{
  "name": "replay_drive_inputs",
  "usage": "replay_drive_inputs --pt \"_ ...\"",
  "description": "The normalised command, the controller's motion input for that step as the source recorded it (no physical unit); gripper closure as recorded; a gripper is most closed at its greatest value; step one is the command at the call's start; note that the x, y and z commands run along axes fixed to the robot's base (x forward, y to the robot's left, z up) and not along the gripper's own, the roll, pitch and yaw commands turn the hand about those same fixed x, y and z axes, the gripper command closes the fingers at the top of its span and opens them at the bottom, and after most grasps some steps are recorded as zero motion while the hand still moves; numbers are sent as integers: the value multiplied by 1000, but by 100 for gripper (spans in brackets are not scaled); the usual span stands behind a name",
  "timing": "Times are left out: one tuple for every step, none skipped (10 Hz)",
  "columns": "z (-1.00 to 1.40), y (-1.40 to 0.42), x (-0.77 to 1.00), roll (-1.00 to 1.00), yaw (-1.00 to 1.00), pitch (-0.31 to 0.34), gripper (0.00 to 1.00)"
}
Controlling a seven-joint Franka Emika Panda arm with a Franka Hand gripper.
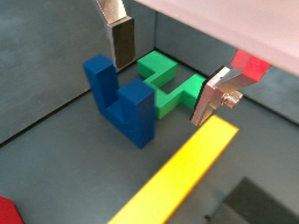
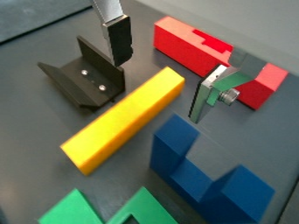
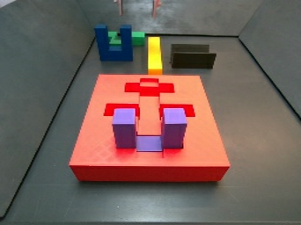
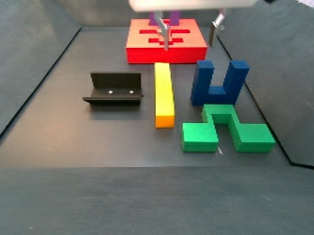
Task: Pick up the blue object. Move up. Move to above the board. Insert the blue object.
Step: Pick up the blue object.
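I will insert the blue object into the red board [image 3: 106,105], so next I will grab it with my gripper by its upright peg [image 3: 126,37] beside the green block.
The blue object [image 1: 122,103] stands on the dark floor with its two prongs up, also seen in the other wrist view [image 2: 211,179] and in both side views [image 3: 114,42] [image 4: 221,81]. My gripper [image 1: 167,68] [image 2: 163,66] hangs open above the pieces and touches none of them; nothing is between its fingers [image 1: 121,39]. In a side view the gripper [image 4: 188,26] shows at the frame's top. The red board [image 3: 106,105] [image 4: 138,41] [image 2: 187,48] lies flat, with a purple U-shaped block [image 3: 147,127] seated in its top.
A green block [image 1: 163,83] [image 4: 225,130] lies right beside the blue object. A long yellow bar [image 2: 122,118] [image 4: 163,92] [image 3: 156,53] lies between it and the dark fixture [image 2: 82,79] [image 4: 113,89]. Grey walls enclose the floor.
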Motion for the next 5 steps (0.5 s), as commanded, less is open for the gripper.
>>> replay_drive_inputs --pt "-174 0 -100 0 -9 -26 0" --pt "-226 54 -6 26 0 0 0" --pt "-309 134 0 101 0 0 0" --pt "-360 177 0 164 0 0 0" --pt "-349 151 0 161 0 0 0"
